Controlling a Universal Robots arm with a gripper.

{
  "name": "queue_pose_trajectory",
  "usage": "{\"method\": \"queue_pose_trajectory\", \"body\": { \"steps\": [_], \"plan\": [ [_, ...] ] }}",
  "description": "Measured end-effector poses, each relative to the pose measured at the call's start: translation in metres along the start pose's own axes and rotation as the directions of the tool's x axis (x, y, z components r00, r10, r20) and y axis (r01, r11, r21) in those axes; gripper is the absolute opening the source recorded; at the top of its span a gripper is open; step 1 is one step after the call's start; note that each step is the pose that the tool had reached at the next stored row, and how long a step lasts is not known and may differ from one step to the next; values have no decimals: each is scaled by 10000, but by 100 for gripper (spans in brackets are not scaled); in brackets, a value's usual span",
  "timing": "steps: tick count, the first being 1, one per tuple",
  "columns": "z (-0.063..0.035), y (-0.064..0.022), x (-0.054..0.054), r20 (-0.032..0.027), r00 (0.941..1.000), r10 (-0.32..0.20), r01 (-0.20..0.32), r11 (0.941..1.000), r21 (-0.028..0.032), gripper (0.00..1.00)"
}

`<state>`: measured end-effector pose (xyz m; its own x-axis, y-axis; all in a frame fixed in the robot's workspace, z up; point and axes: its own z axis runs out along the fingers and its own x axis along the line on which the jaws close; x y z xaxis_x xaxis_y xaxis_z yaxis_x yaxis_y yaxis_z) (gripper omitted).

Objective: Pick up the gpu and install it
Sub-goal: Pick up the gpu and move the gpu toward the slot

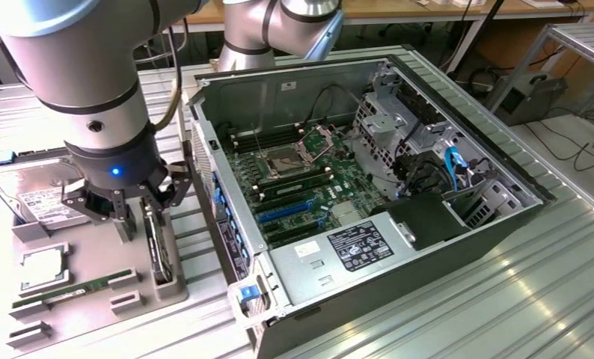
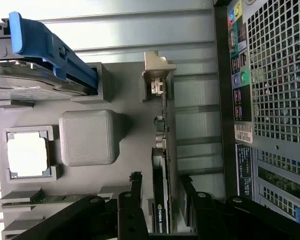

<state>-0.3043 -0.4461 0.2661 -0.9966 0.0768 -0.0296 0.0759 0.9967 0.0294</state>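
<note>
Next, my gripper grabs the card by its black body with the NVIDIA label (image 1: 158, 247) to install the GPU in the open computer case.
The gpu (image 1: 158, 250) is a thin black card standing on its edge in a slot of the grey holder tray (image 1: 97, 258), at the exterior view's left. In the wrist view the gpu (image 2: 161, 150) runs lengthwise, with its silver bracket end (image 2: 156, 75) farthest from the camera. My gripper (image 1: 138, 213) hangs low over the card. It is open, and its black fingers (image 2: 136, 186) stand on either side of the gpu (image 2: 161, 189) with a small gap on each side. The open computer case (image 1: 377, 187) lies beside the tray, with its motherboard's blue slot (image 1: 282, 213) showing.
The tray also holds a silver hard drive (image 1: 37, 196) with a blue handle (image 2: 45, 47), a processor chip (image 1: 40, 267), a green memory stick (image 1: 78, 289) and a raised grey block (image 2: 87, 137). The case's perforated rear panel (image 2: 272, 75) stands close beside the gpu. Everything rests on a ribbed metal table (image 1: 497, 299).
</note>
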Motion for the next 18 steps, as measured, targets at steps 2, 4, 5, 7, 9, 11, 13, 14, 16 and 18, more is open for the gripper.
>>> {"method": "queue_pose_trajectory", "body": {
  "steps": [2, 4, 5, 7, 9, 11, 13, 14, 16, 18],
  "plan": [
    [35, -1, 1, 8, 10000, 0, 0, 10000, 0, 42],
    [67, -2, 2, 19, 10000, 0, 0, 10000, 0, 42],
    [81, -3, 2, 27, 10000, 0, 0, 10000, -2, 42],
    [104, -3, 3, 39, 10000, 0, 0, 10000, -9, 42],
    [119, -4, 5, 42, 10000, 2, -2, 10000, -32, 42],
    [134, -4, 6, 44, 10000, 3, -3, 10000, -58, 42],
    [150, -5, 9, 48, 10000, 3, -3, 10000, -71, 42],
    [158, -6, 9, 49, 10000, 4, -3, 10000, -74, 42],
    [173, -6, 12, 50, 10000, 7, -7, 10000, -75, 42],
    [182, -6, 13, 49, 10000, 8, -8, 10000, -74, 42]
  ]
}}
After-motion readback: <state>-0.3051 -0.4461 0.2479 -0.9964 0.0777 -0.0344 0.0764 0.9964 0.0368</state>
